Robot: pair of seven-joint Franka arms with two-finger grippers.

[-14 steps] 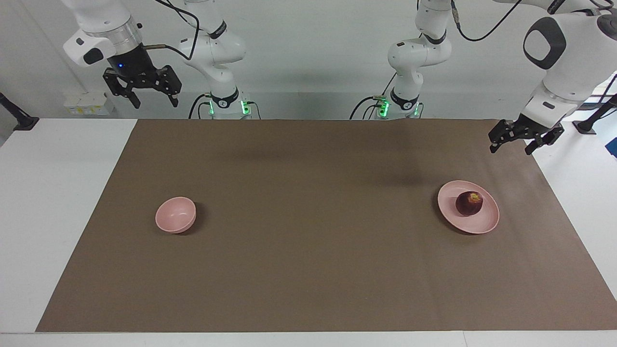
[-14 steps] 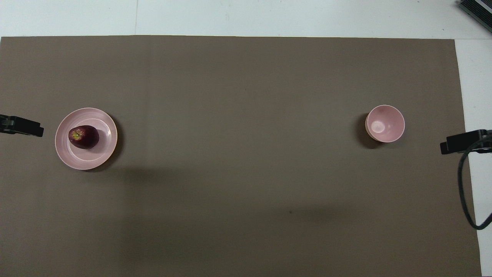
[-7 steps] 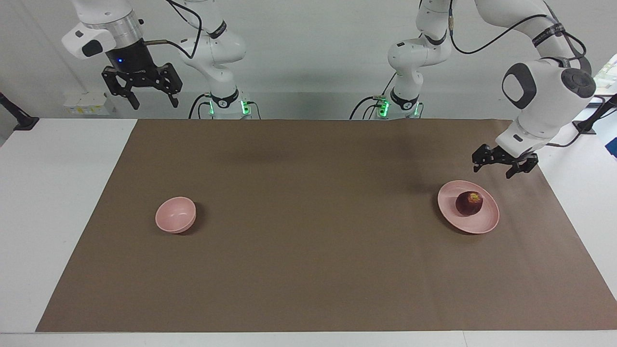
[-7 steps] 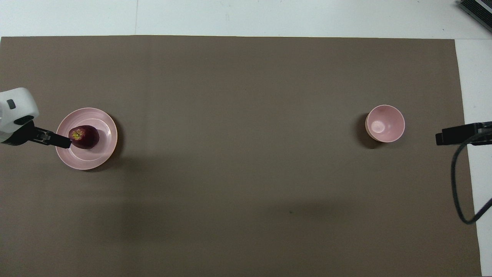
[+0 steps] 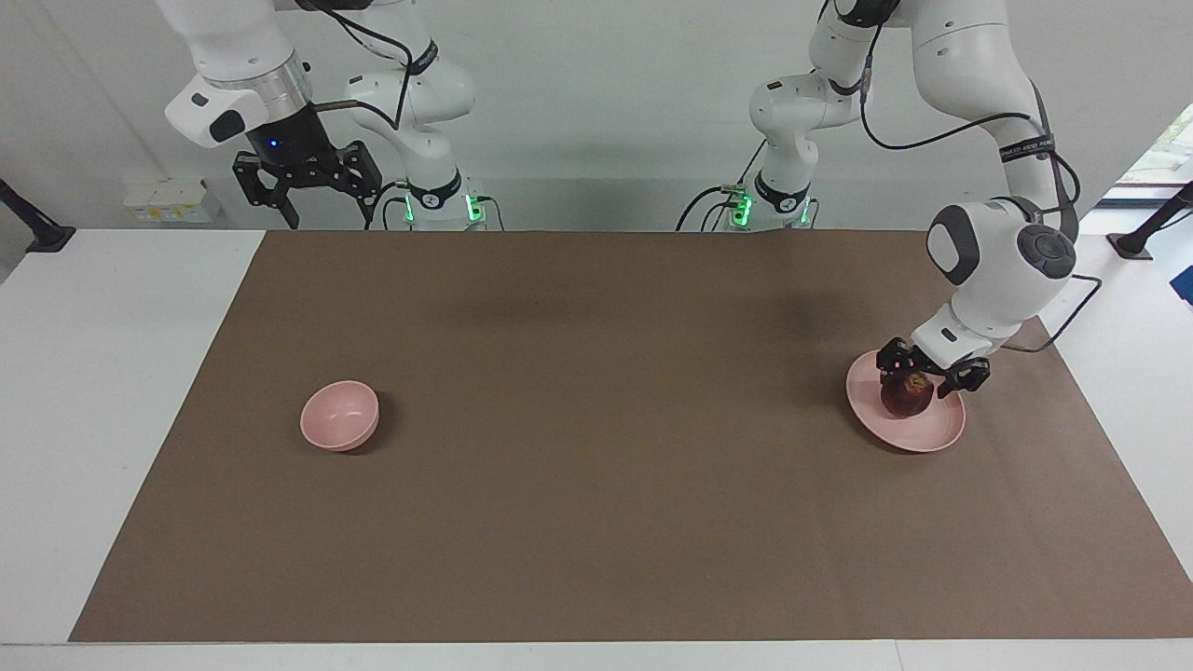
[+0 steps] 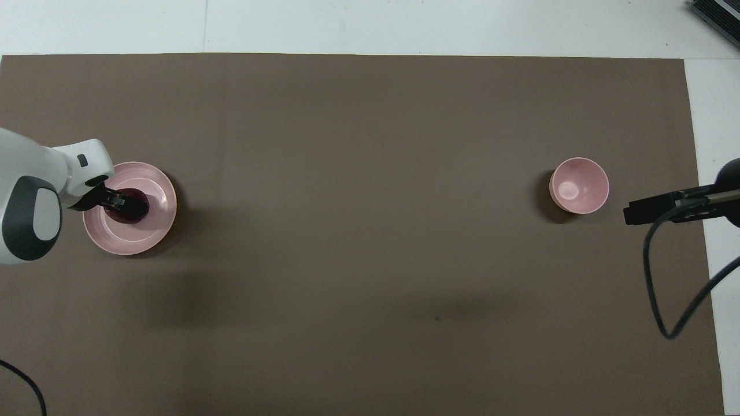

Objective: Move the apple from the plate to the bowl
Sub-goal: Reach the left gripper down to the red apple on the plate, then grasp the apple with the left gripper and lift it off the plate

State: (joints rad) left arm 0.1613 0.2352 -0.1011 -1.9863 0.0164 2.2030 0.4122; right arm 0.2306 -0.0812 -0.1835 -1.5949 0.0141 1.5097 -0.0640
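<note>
My left gripper next takes hold of the dark red apple by its round sides to lift it off the plate toward the bowl point(image 6: 579, 186).
The dark red apple point(image 5: 907, 398) sits on the pale pink plate point(image 5: 923, 431) toward the left arm's end of the table. My left gripper point(image 5: 929, 376) is down over the apple, open, with one finger on each side of it. In the overhead view the left gripper point(image 6: 115, 200) covers most of the apple point(image 6: 134, 209) on the plate point(image 6: 156, 226). The small pink bowl point(image 5: 339, 415) stands empty toward the right arm's end and also shows in the overhead view point(image 6: 578, 185). My right gripper point(image 5: 328, 216) hangs open and high in the air.
A brown mat point(image 5: 596, 447) covers most of the white table point(image 5: 112, 373). The right arm's cable point(image 6: 665, 289) loops over the mat's edge beside the bowl. In the overhead view the right gripper point(image 6: 633, 214) is over the mat's edge beside the bowl.
My left gripper has come down from beside the plate onto the apple. My right gripper has drifted a little toward the middle of the table, still high.
</note>
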